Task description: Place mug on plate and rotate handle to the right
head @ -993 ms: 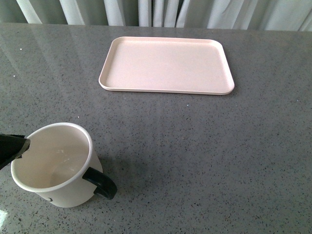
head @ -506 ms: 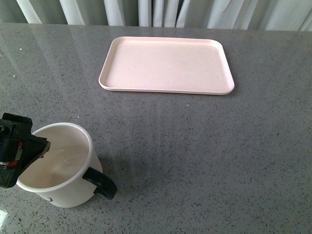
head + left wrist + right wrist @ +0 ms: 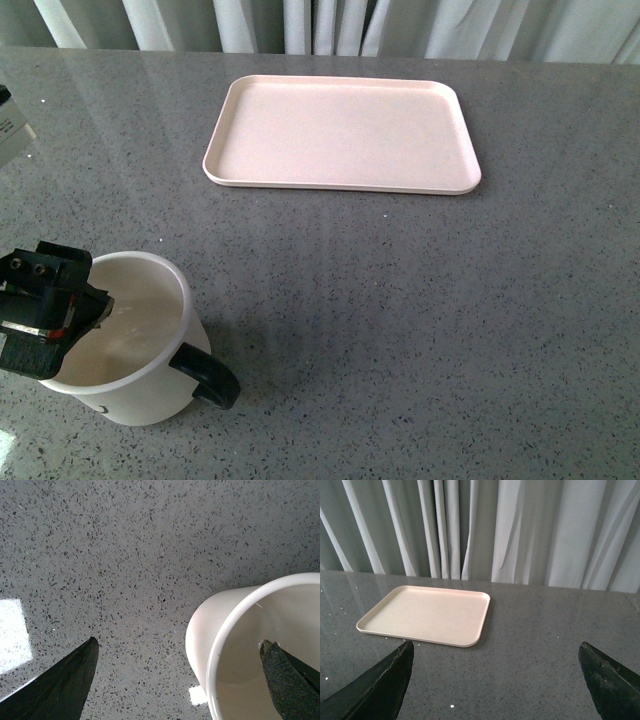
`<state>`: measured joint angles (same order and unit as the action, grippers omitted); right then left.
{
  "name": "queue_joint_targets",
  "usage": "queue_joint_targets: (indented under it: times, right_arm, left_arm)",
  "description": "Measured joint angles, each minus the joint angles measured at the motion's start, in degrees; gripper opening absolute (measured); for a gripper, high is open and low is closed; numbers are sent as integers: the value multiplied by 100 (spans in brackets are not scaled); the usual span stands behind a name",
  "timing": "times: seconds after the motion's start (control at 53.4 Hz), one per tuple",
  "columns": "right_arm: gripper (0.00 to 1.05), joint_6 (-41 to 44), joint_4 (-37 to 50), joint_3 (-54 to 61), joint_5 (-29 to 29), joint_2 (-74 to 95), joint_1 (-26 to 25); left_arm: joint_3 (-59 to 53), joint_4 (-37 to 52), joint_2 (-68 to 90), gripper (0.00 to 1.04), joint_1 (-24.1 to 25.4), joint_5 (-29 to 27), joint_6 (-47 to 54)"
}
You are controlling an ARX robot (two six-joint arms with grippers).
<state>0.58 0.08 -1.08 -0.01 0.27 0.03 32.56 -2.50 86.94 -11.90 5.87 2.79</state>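
Note:
I should grip the mug by its rim (image 3: 88, 262) with my left gripper next, so the mug's black handle (image 3: 206, 375) stays free to be turned on the plate.
The cream-white mug (image 3: 150, 330) stands upright on the grey table at the near left, its black handle (image 3: 207, 377) pointing near-right. The face print is almost wholly hidden. My left gripper (image 3: 50, 310) is open at the mug's left rim. In the left wrist view the gripper (image 3: 175, 680) straddles the mug (image 3: 235, 625) wall, one finger (image 3: 287, 680) inside, the other (image 3: 60, 685) outside. The pink plate (image 3: 340, 130) lies empty at the far middle. My right gripper (image 3: 495, 685) is open and empty above the table, with the plate (image 3: 427, 614) ahead of it.
Grey speckled table (image 3: 420, 300) stretches between mug and plate. White curtains (image 3: 520, 530) hang behind the far edge. A white object (image 3: 10, 130) shows at the left edge of the front view.
My left gripper has come in from the left edge and now sits over the mug's left rim. The mug and plate have not moved.

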Motion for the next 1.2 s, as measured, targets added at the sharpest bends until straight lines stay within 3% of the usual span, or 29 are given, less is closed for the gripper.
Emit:
queue_joint_targets:
  times: [0.244,0.394,0.656,0.843,1.199]
  right_arm:
    - [96,0,0,0,0,0,2]
    - [96,0,0,0,0,0,2]
    - [96,0,0,0,0,0,2]
    - [96,0,0,0,0,0,0]
    - [96,0,0,0,0,0,2]
  left_arm:
    - [63,31,225,95,-66,-74,46]
    - [68,28,247,67,-122,-142,66]
    - [103,22,249,34,-144,-160,81]
    - [166,-229,142,2,-238,-133,-7]
    - [1231,-756,146,2,-946,-164,-323]
